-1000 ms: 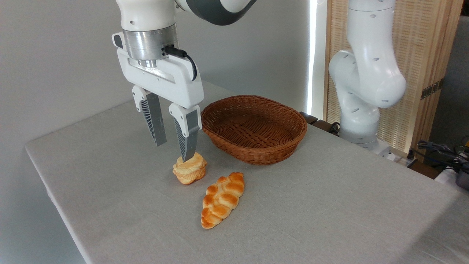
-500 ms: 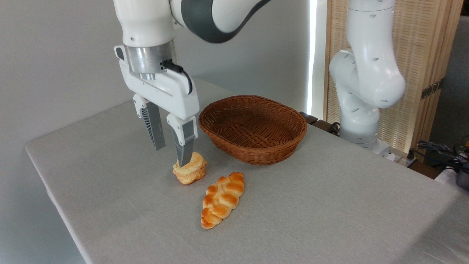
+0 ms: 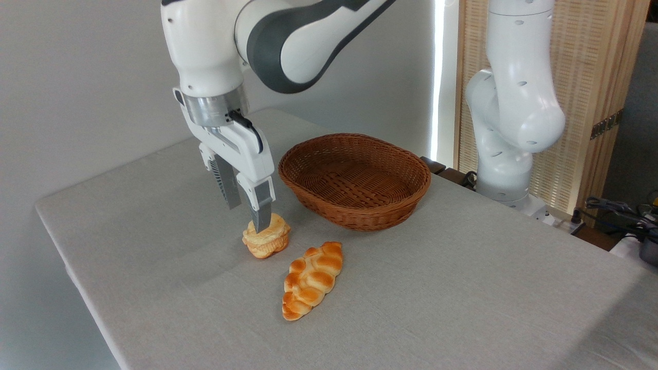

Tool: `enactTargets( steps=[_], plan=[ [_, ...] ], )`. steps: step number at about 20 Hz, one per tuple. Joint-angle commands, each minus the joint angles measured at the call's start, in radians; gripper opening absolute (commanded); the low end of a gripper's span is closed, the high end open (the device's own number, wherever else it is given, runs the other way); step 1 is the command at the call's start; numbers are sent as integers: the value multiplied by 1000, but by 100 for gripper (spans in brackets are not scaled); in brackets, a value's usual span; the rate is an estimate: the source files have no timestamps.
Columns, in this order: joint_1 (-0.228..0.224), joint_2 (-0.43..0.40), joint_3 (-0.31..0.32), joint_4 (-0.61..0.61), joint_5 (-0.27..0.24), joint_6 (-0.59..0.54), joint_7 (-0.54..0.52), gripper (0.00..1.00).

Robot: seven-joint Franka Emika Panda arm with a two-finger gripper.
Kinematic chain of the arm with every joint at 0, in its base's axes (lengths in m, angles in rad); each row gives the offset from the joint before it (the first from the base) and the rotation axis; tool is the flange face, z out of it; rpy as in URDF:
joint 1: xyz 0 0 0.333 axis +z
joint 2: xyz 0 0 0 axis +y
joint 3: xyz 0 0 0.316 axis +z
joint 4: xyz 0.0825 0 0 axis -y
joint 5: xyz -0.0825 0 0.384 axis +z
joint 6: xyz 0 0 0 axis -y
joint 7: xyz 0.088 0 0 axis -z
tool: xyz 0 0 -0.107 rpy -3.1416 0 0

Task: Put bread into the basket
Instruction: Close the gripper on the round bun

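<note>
Next, my gripper grabs the bread (image 3: pixel 267 241) by its ridged sides to put it into the basket (image 3: pixel 354 180).
The bread (image 3: pixel 267 241), a small round pale golden bun with a ridged lower half, sits on the grey table just left of the basket. The basket (image 3: pixel 354 180), an oval brown wicker one with low sides, has nothing in it. My gripper (image 3: pixel 248 218) hangs over the bun, open, with its near fingertip overlapping the bun's top and its far finger behind and to the left. Nothing is held between the fingers.
A longer braided orange-brown loaf (image 3: pixel 311 280) lies in front of the bun, to its right. The arm's white base (image 3: pixel 506 154) stands at the table's far right, by a wooden slatted screen. The table's left edge (image 3: pixel 77 277) runs well to the left of the bun.
The gripper has come lower and turned at the wrist, so the two fingers now line up more nearly one behind the other above the bun. The bun, loaf and basket have not moved.
</note>
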Motion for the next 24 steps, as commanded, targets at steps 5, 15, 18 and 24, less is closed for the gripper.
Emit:
enactTargets(
  steps=[5,15,18,24],
  plan=[
    [-41,-3,7,-80,-3,39,15,100],
    [-51,39,7,-80,43,39,12,100],
    [-65,48,5,-80,43,39,9,100],
    [-67,46,7,-75,55,36,18,50]
  ],
)
